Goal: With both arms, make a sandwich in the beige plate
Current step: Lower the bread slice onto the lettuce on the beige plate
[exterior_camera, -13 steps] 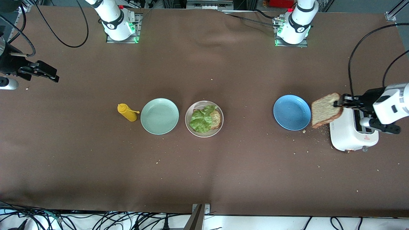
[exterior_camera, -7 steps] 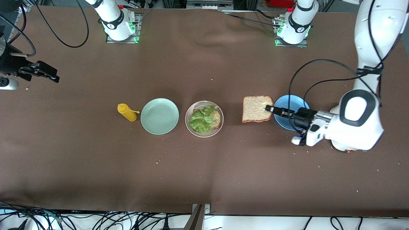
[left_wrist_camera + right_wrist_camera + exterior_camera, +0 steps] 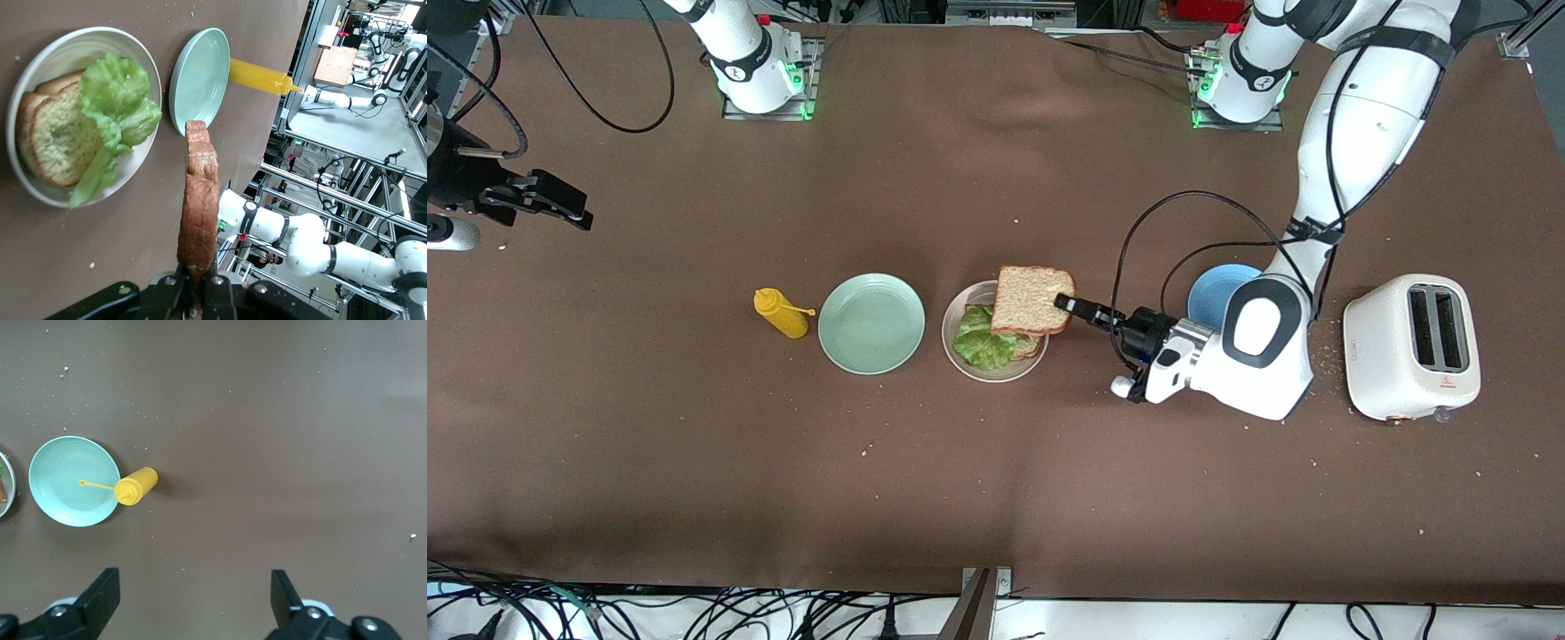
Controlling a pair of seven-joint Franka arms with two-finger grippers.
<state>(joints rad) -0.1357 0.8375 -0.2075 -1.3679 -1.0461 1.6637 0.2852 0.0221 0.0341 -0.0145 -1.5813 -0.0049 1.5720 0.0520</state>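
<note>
The toast slice hangs partly past the beige plate's rim and would tip off if I opened now. My left gripper should lower it about 7 cm and move it about 6 cm across, toward the plate's middle, first, then let go.
The beige plate [image 3: 946, 331] holds one toast slice [image 3: 1032, 345] with a ruffled green lettuce leaf [image 3: 978, 342] lying on it. My left gripper [image 3: 1065, 304] is shut on the edge of a second toast slice [image 3: 1032, 298], which hangs flat over the plate's rim. In the left wrist view this slice [image 3: 200, 200] is seen edge-on, sticking out of the left gripper [image 3: 199, 295], with the plate [image 3: 20, 100], lettuce [image 3: 117, 100] and lower slice [image 3: 57, 133] below it. My right gripper [image 3: 569, 212] waits open over the cloth at the right arm's end, nothing between its fingers [image 3: 100, 593].
A mint-green plate [image 3: 871, 323] and a yellow mustard bottle [image 3: 781, 313] stand beside the beige plate, toward the right arm's end. A blue plate [image 3: 1216, 286] and a white toaster [image 3: 1412, 347] sit toward the left arm's end. Crumbs dot the brown cloth.
My left arm has carried the toast slice from beside the toaster, past the blue plate, to over the beige plate. The right arm has not moved.
</note>
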